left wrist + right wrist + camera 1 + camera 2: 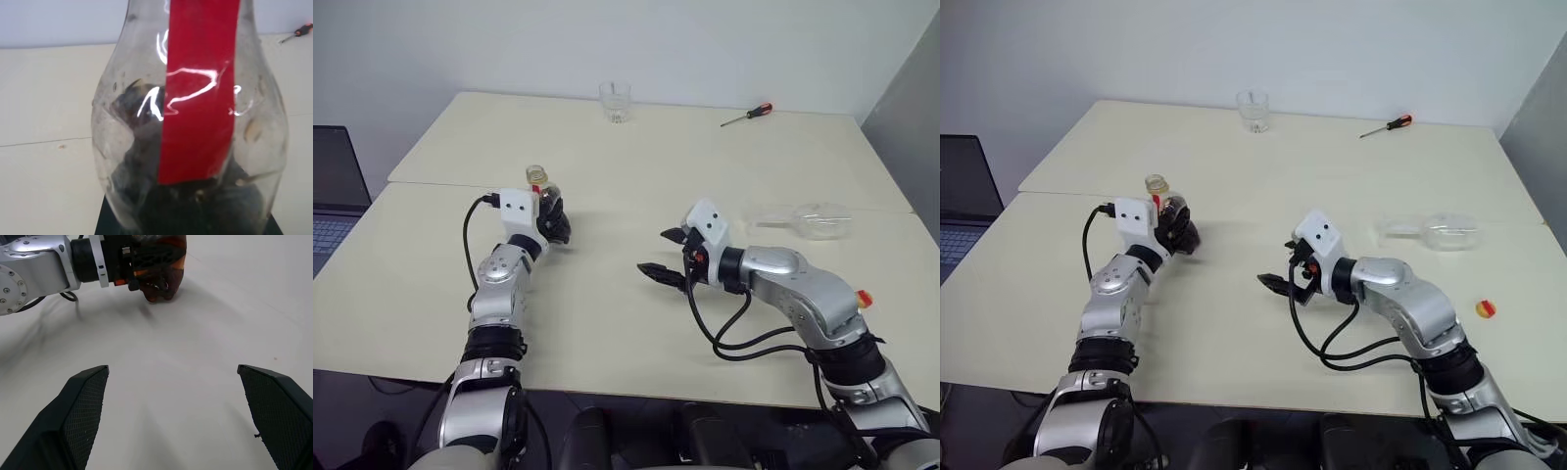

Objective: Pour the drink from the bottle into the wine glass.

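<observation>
The bottle (pixel 537 179) (pixel 190 107) rises upright with its base on the cream table and would stand, so it is time to open my left gripper now.
The bottle (pixel 537 179), a squat clear one with a red label strip (pixel 195 98), stands left of the table's middle. My left gripper (pixel 553 223) is shut on its body and points level. The dark drink (pixel 146 196) fills its lower part, brown in the right wrist view (pixel 166 257). The wine glass (pixel 815 221) lies on its side at the right, its stem pointing toward the middle. My right gripper (pixel 664 255) hovers open between bottle and glass, pointing toward the bottle, nothing between its fingers (pixel 83 401).
A short clear tumbler (pixel 616 101) stands at the far edge of the cream table (pixel 626 323), a red-handled screwdriver (pixel 747 115) to its right. A small yellow-and-red cap (pixel 1486 308) lies near my right forearm. A laptop (pixel 333 186) sits off the left edge.
</observation>
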`<act>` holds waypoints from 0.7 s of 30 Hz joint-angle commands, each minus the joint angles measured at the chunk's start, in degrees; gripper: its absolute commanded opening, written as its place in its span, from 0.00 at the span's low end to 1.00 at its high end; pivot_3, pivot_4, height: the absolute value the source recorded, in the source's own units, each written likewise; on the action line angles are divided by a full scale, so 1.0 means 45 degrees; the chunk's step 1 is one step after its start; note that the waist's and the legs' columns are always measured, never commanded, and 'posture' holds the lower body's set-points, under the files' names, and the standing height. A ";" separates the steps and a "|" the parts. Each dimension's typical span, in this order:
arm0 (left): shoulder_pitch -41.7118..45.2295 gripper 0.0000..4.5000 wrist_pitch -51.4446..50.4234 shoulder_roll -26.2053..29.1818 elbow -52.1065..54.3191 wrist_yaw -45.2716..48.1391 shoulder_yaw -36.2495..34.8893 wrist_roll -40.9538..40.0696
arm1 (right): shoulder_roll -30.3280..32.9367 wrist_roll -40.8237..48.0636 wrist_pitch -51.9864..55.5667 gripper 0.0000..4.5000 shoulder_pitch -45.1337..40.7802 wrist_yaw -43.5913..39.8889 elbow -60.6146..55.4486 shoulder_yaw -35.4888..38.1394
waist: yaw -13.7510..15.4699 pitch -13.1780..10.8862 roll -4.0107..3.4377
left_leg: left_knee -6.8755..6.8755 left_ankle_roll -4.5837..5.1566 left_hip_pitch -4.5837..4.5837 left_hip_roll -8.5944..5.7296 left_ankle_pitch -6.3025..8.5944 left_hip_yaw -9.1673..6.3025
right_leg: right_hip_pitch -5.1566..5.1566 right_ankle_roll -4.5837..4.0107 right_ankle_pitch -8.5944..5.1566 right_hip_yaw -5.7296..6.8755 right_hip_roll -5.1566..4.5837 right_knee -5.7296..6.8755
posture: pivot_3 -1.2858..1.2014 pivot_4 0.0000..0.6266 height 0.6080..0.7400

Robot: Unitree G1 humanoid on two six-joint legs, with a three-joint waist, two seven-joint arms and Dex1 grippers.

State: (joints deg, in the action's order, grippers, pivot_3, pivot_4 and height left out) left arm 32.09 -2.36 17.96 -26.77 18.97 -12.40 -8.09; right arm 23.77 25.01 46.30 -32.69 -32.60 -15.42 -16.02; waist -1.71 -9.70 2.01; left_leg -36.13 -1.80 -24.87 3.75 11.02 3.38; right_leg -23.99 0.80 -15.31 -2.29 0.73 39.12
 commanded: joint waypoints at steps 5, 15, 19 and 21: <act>-0.0214 0.48 -0.0607 0.0086 0.0898 -0.0675 -0.0400 -0.0448 | -0.0287 -0.0507 -0.0240 1.00 -0.0451 -0.0292 0.0042 0.0038 | -0.0012 0.0002 0.0003 | 0.0002 0.0000 0.0001 0.0000 0.0000 -0.0001 | -0.0001 -0.0001 0.0000 -0.0001 0.0002 -0.0001 | 0.52 0.24 1.00; -0.0867 1.00 -0.1278 -0.0084 0.1830 -0.0874 -0.0308 -0.0513 | -0.0257 -0.0710 -0.0005 1.00 -0.0390 -0.0541 -0.0182 0.0213 | -0.0005 0.0002 0.0003 | 0.0002 -0.0001 0.0000 0.0000 0.0000 0.0002 | -0.0001 -0.0002 0.0001 -0.0001 -0.0002 -0.0001 | 0.52 0.24 1.00; -0.1867 1.00 -0.2029 -0.0272 0.3270 -0.0907 -0.0103 -0.0604 | -0.0186 -0.0583 0.0337 1.00 -0.0326 -0.0472 -0.0382 0.0604 | -0.0014 0.0002 0.0002 | 0.0003 -0.0001 0.0001 0.0002 0.0001 0.0001 | -0.0003 -0.0002 0.0001 -0.0006 -0.0002 -0.0002 | 0.52 0.24 1.00; -0.2521 1.00 -0.2457 -0.0469 0.4207 -0.1067 0.0000 -0.0670 | -0.0196 -0.0538 0.0486 1.00 -0.0268 -0.0367 -0.0425 0.0870 | -0.0005 0.0002 0.0003 | 0.0004 -0.0001 0.0001 0.0005 0.0000 -0.0002 | -0.0002 -0.0002 0.0001 -0.0009 -0.0007 -0.0001 | 0.52 0.24 1.00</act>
State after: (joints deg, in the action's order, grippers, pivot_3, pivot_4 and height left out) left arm 21.76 -12.42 16.22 -12.78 14.77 -12.98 -10.38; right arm 22.64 21.63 48.24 -33.22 -34.61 -14.61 -14.28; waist -1.73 -9.69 2.02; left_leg -36.11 -1.81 -24.87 3.78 11.02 3.37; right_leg -24.00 0.79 -15.30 -2.33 0.70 39.12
